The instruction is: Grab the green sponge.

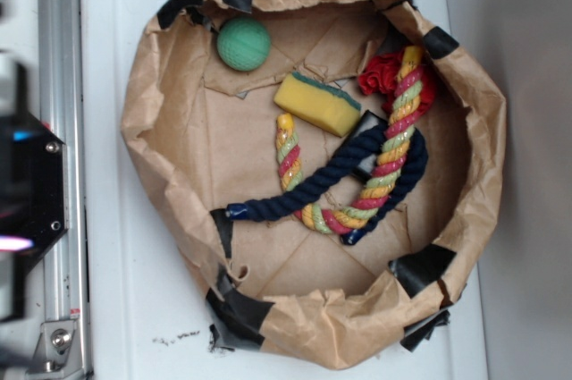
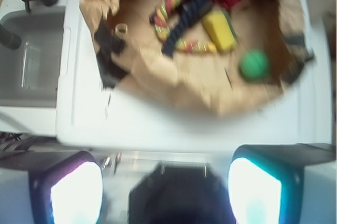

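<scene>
I need to pick up the green sponge next, and I should grab it by its middle, across the yellow foam and dark-green layer.
The green sponge is a yellow foam block with a thin dark-green layer on its far face. It lies flat in the brown paper nest, right of middle at the back. In the wrist view the sponge is far ahead, up and to the right. My gripper is a blurred dark shape at the left edge, outside the nest and well away from the sponge. In the wrist view the gripper has its two fingers wide apart with nothing between them.
A round green ball lies left of the sponge. A striped rope, a navy rope and a red tuft lie to its right and front. A metal rail runs along the left. A sink shows at the left of the wrist view.
</scene>
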